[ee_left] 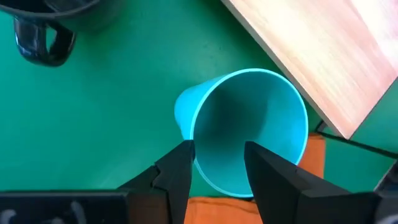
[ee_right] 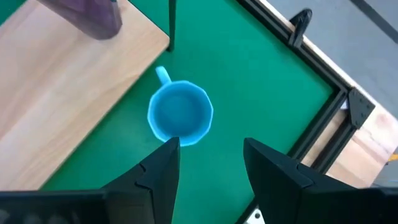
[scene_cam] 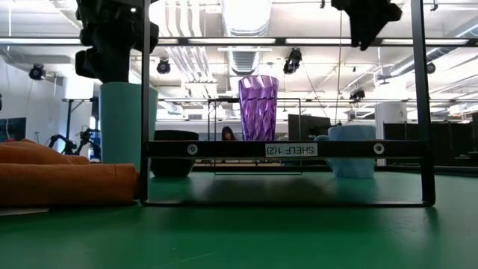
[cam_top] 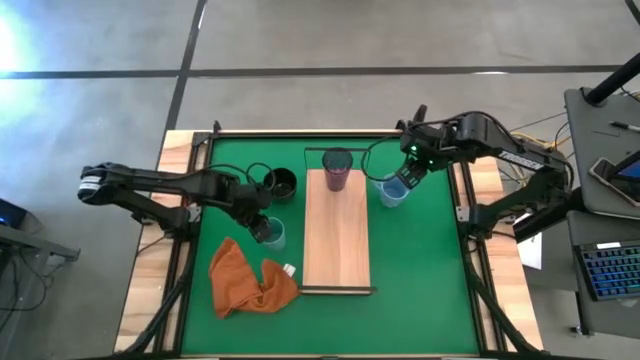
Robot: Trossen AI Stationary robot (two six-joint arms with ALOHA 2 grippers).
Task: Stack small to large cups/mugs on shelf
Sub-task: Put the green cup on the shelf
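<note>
The left gripper should next grab the teal cup by its rim (ee_left: 194,143), so that the robot can stack the cups on the wooden shelf (ee_left: 323,56).
A purple cup (cam_top: 337,170) stands on the far end of the light-wood shelf (cam_top: 336,240). A teal cup (cam_top: 270,233) stands upright on the green mat left of the shelf. My left gripper (ee_left: 217,149) is open just above its rim (ee_left: 199,124), one finger over the inside and one outside; no touch shows. A black mug (cam_top: 280,184) stands on the mat farther back. A light blue mug (ee_right: 180,115) stands on the mat right of the shelf. My right gripper (ee_right: 211,146) is open well above it (scene_cam: 366,30).
An orange cloth (cam_top: 250,280) lies bunched on the mat near the shelf's near left corner, close to the teal cup. Black wire frames (scene_cam: 422,112) rise at the shelf's ends. A black rail (ee_right: 317,124) borders the mat (cam_top: 420,270).
</note>
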